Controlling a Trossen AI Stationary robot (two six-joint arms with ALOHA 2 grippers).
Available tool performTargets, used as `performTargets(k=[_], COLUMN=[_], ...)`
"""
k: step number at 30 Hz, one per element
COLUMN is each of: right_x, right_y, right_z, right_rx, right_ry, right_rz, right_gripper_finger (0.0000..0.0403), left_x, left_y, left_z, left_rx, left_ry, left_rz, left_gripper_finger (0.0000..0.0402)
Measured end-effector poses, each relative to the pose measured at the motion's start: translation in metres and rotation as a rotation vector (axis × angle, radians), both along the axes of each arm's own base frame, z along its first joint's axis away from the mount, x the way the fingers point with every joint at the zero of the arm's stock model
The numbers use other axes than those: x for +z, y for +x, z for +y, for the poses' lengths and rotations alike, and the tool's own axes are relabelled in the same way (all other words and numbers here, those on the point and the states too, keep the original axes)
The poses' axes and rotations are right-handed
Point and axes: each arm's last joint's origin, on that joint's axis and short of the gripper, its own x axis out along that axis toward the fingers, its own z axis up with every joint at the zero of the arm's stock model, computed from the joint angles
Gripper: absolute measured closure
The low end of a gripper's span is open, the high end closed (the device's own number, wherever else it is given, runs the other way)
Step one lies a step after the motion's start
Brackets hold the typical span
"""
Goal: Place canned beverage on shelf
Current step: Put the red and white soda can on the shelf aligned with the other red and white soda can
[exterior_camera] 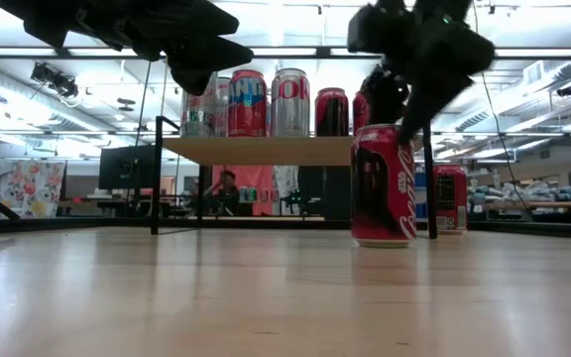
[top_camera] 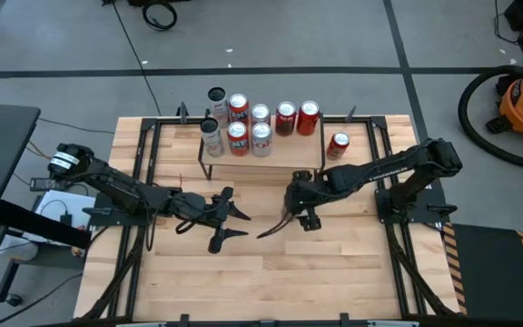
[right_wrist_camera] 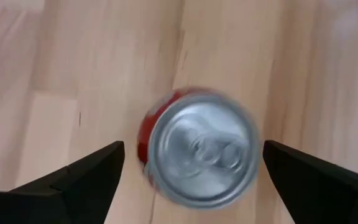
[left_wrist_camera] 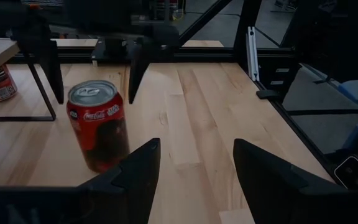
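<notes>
The right gripper should next grab the red cola can's upper side [right_wrist_camera: 148, 134] to shelve it.
A red cola can [exterior_camera: 383, 185] stands upright on the wooden table in front of the shelf; it also shows in the left wrist view [left_wrist_camera: 98, 124] and the right wrist view [right_wrist_camera: 197, 149]. My right gripper [top_camera: 293, 213] hangs over it, open, fingers pointing down, one on each side of the can top [right_wrist_camera: 192, 154] with a gap to each. In the high view the arm hides the can. My left gripper [top_camera: 241, 224] is open and empty, to the can's left above the table [left_wrist_camera: 196, 155]. The shelf [top_camera: 280, 156], a light-wood board on thin black legs, carries several cans [exterior_camera: 248, 102].
Another red can [top_camera: 338, 145] stands on the table just right of the shelf [exterior_camera: 451, 198]. Black frame rails [top_camera: 384, 173] run along the table's left and right sides. Bare wood lies toward the table's near edge [top_camera: 271, 282].
</notes>
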Motion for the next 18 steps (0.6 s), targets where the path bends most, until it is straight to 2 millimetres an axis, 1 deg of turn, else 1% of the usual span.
performTargets(k=[5,8,10,13,15,18], right_x=[0.017,0.018,0.019,0.018,0.015,0.005], right_y=[0.007,0.009,0.010,0.008,0.006,0.002], right_z=[0.001,0.004,0.005,0.011,0.018,0.026], right_rx=[-0.155,-0.262,-0.372,-0.499,-0.546,-0.594], right_ry=[0.050,0.103,0.101,0.061,0.026,0.007], right_rz=[-0.083,-0.117,-0.159,-0.224,-0.261,-0.305], right_gripper_finger=[0.0011,0.0010,0.0008,0.0008,0.0007,0.0007], left_x=[0.000,0.000,0.000,0.000,0.000,0.000], left_y=[0.000,0.000,0.000,0.000,0.000,0.000], left_z=[0.000,0.000,0.000,0.000,0.000,0.000], left_rx=[0.001,0.001,0.001,0.001,0.001,0.001], left_ry=[-0.002,-0.003,-0.003,-0.005,-0.006,-0.006], left_rz=[0.000,0.000,0.001,0.001,0.001,0.002], left_gripper_finger=[0.0189,0.0189,0.0189,0.0189,0.0189,0.0189])
